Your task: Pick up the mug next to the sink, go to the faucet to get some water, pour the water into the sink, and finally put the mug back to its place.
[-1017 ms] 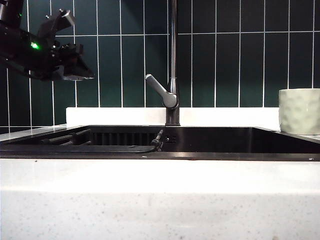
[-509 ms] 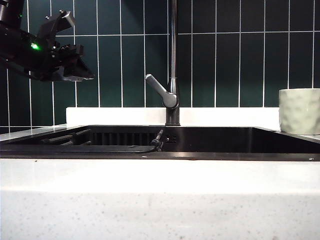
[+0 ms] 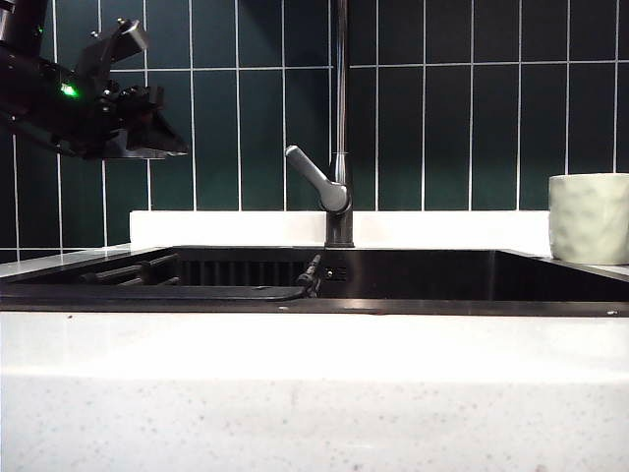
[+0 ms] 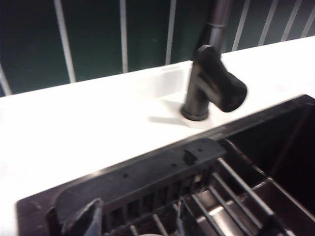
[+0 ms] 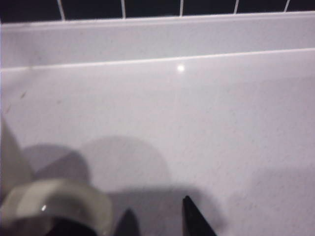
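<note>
I will next use my right gripper to grab the mug by its handle, so it can hold water from the faucet and pour it into the sink.
The pale dimpled mug stands upright on the counter at the far right, next to the black sink. In the right wrist view the mug's handle lies just beside my right gripper, which is open and empty over the white counter. The dark faucet rises behind the sink's middle, its grey lever angled left. My left gripper hangs high at the upper left, open and empty. In the left wrist view it hovers over the sink rim, facing the faucet base.
Dark rack bars lie inside the basin, also seen in the sink's left half. A white ledge and the green tiled wall close off the back. The white speckled counter runs along the front.
</note>
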